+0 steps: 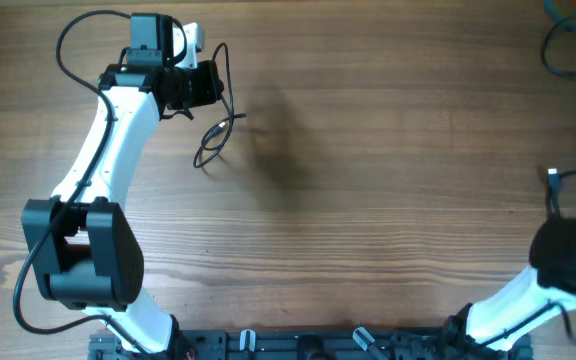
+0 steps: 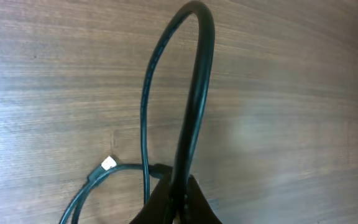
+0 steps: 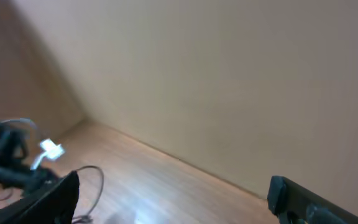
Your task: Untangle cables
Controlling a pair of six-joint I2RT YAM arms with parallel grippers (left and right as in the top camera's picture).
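Observation:
I will let go of the black cable with my left gripper, because the cable's lower loop and white-tipped plug are resting on the open tabletop below my fingers.
My left gripper is at the far left of the table, shut on a thin black cable. The cable arches above the fingers and trails down to a loose loop on the wood. In the left wrist view the fingers pinch this cable, and its white-tipped plug lies on the table to the left. My right gripper is open and empty at the right edge. Another black cable with a white plug lies to its left, and also shows overhead.
More dark cords lie at the table's far right corner. A plain beige wall rises behind the table in the right wrist view. The arm bases stand along the front edge.

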